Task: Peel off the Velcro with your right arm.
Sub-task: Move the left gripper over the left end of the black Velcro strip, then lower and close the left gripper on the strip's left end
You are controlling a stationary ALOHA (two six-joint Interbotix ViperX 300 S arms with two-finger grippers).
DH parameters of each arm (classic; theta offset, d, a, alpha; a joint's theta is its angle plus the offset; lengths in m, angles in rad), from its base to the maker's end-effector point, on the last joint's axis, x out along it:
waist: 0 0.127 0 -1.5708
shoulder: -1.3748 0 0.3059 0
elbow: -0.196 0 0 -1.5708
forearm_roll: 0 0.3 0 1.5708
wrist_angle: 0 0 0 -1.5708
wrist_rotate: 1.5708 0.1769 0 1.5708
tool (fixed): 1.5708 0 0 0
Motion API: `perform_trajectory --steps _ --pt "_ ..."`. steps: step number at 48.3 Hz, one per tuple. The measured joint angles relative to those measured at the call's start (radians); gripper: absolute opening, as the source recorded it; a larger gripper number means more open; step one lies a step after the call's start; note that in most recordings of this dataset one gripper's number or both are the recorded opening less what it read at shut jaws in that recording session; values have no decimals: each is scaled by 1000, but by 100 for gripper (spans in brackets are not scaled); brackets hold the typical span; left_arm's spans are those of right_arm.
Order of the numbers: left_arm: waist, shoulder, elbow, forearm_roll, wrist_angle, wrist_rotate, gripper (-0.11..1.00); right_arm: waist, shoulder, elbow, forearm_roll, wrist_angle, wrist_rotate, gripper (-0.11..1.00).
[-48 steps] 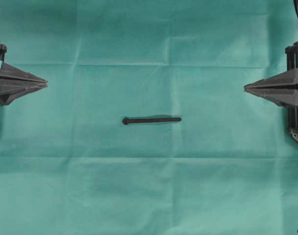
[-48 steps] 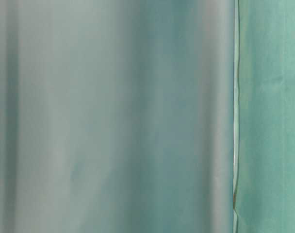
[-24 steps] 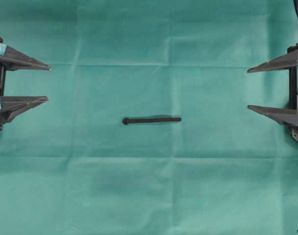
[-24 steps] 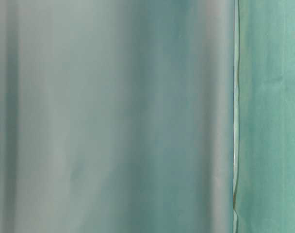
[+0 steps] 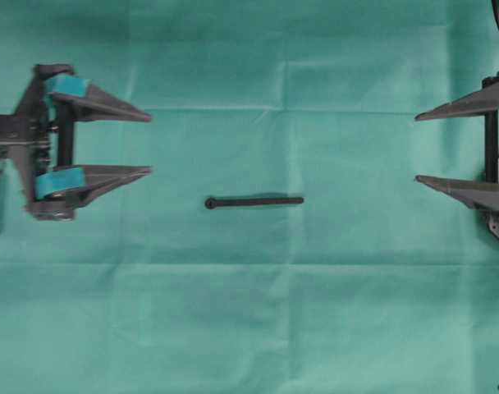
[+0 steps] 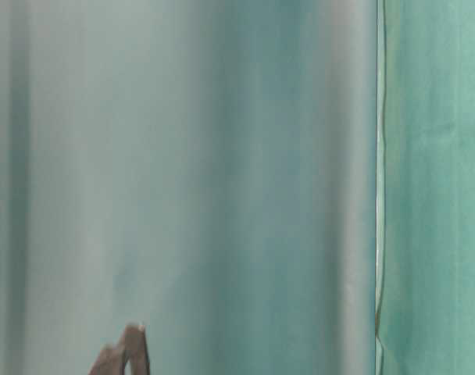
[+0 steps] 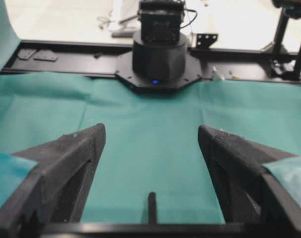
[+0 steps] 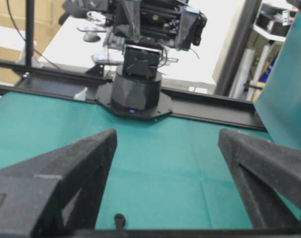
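The Velcro strip (image 5: 262,200) should next be held by its knob end (image 5: 210,203) with my left gripper. Then my right arm can peel the Velcro strip off.
The Velcro (image 5: 254,201) is a thin black strip lying flat on the green cloth at mid-table, with its knob at the left end. My left gripper (image 5: 149,144), with teal pads, is open and empty, well left of the knob and slightly above the strip's line. My right gripper (image 5: 416,148), plain black, is open and empty at the right edge, far from the strip. In the left wrist view (image 7: 151,131) the strip's plain end (image 7: 152,208) shows low between the jaws. In the right wrist view (image 8: 168,135) only the knob (image 8: 120,219) shows.
Green cloth (image 5: 249,312) covers the table. Each wrist view shows the opposite arm's black base (image 7: 159,54) (image 8: 138,91) on the black table rail. The table-level view shows blurred cloth and a blurred dark fingertip (image 6: 126,351) at its bottom edge.
Both grippers have gone from shut to open. My left gripper then moved right, toward the Velcro, and its tip entered the table-level view. The right arm has stayed in place.
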Motion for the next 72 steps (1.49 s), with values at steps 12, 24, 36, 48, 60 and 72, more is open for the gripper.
perform_trajectory --steps 12,24,36,48,60,72 --pt "0 140 -98 0 29 0 85 2 -2 18 0 -9 0 74" --pt "0 215 -187 0 163 -2 85 0 -2 18 0 -11 0 74" --pt "0 258 -272 0 354 -3 85 0 -2 21 -2 -11 0 74" --pt "0 325 -362 0 555 -5 85 0 -2 21 -3 -11 0 74" --pt "8 374 -393 -2 600 -2 85 0 -2 21 -3 -11 0 74" --pt "25 460 -397 -2 591 -5 85 0 -2 21 -3 -11 0 74"
